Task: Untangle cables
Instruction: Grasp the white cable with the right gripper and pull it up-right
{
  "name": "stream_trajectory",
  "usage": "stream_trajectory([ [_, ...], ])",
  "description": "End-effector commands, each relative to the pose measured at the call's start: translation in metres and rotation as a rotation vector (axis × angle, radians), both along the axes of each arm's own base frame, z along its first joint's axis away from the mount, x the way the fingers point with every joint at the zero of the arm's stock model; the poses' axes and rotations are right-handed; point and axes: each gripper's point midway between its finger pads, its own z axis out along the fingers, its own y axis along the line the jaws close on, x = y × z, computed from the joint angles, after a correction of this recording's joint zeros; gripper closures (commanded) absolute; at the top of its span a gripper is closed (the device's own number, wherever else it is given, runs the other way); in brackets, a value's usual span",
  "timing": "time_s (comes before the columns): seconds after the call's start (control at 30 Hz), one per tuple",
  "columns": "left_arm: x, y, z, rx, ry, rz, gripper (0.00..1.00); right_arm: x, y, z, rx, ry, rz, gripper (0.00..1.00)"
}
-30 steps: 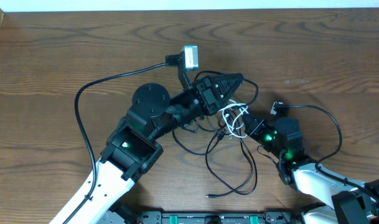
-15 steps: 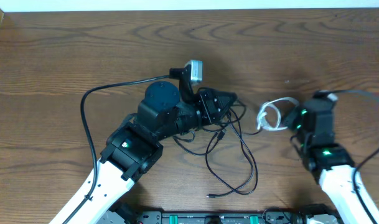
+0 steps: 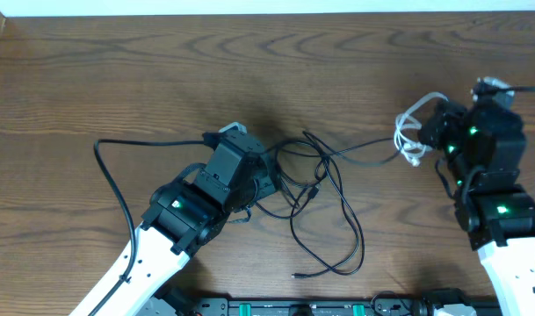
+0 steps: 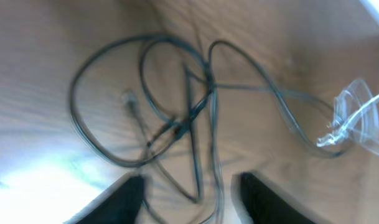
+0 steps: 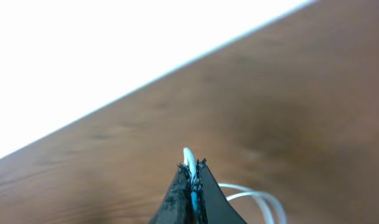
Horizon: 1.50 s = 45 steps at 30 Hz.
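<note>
My left gripper should hold the loops of the black cable next, away from the white cord (image 3: 411,132). Then my right gripper can pull the white cord free of the black cable.
Thin black cables (image 3: 324,197) lie in loose crossing loops on the wooden table, just right of my left gripper (image 3: 271,175). In the left wrist view that gripper (image 4: 190,182) stands open, and the black loops (image 4: 177,118) lie on the table ahead of and between its fingers, gripped by neither. My right gripper (image 3: 428,133) is far to the right, shut on the white cord (image 3: 411,132), whose loops hang off its left side. One black strand (image 3: 364,147) runs from the tangle to the white loops. The right wrist view shows the white cord (image 5: 190,160) pinched between the closed fingers.
A thicker black wire (image 3: 109,175) arcs from the left arm across the left side of the table. The table's far edge (image 3: 267,13) runs along the top, with a white strip beyond it. A small plug end (image 3: 295,276) lies near the front edge.
My right gripper pulled the white cord right and toward the back, out of the tangle. My left gripper opened, let go of the black cables and drew back to the left.
</note>
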Motion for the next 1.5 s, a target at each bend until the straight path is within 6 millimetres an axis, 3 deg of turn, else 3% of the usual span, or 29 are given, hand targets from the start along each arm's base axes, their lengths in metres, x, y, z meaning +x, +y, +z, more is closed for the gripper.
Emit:
stream_trajectory([
  [0.0,0.007,0.015,-0.005,0.073,-0.024,0.052,0.21,-0.002,0.05,0.059,0.095,-0.146,0.289,0.99],
  [0.1,0.008,0.014,-0.009,0.085,-0.009,0.051,0.08,-0.014,0.087,0.115,0.144,-0.332,0.525,0.99],
  [0.17,0.009,0.011,-0.013,0.079,0.005,0.046,0.07,-0.023,0.099,0.144,0.193,-0.433,0.61,0.99],
  [0.2,0.008,0.006,-0.014,0.062,0.013,0.031,0.07,-0.023,0.099,0.147,0.204,-0.443,0.609,0.99],
  [0.37,0.007,-0.037,0.002,-0.032,-0.073,-0.241,0.07,-0.015,0.089,0.137,0.186,-0.407,0.531,0.99],
  [0.53,0.002,-0.059,0.012,0.063,-0.263,-0.512,0.07,-0.011,0.082,0.124,0.213,-0.346,0.474,0.99],
  [0.67,-0.001,-0.068,0.015,0.062,-0.294,-0.553,0.07,-0.006,0.073,0.116,0.266,-0.303,0.393,0.99],
  [0.83,0.004,-0.088,0.019,0.03,-0.342,-0.575,0.07,-0.011,0.083,0.116,0.294,-0.289,0.456,0.99],
  [1.0,0.02,-0.107,0.001,0.028,-0.339,-0.577,0.07,-0.019,0.095,0.121,0.34,-0.285,0.531,0.99],
  [1.03,0.022,-0.109,-0.004,0.032,-0.331,-0.579,0.13,-0.019,0.095,0.121,0.34,-0.286,0.533,0.99],
  [1.1,0.026,-0.113,-0.017,0.045,-0.308,-0.582,0.45,-0.02,0.095,0.122,0.34,-0.289,0.533,0.99],
  [1.17,0.029,-0.115,-0.027,0.054,-0.29,-0.584,0.61,-0.02,0.095,0.122,0.339,-0.289,0.534,0.99],
  [1.23,0.031,-0.117,-0.034,0.061,-0.276,-0.585,0.68,-0.019,0.095,0.122,0.339,-0.289,0.533,0.99],
  [1.37,0.033,-0.118,-0.039,0.067,-0.273,-0.584,0.92,-0.02,0.095,0.122,0.331,-0.291,0.535,0.99],
  [1.47,0.038,-0.115,-0.038,0.089,-0.287,-0.561,0.93,-0.019,0.095,0.121,0.317,-0.296,0.538,0.99],
])
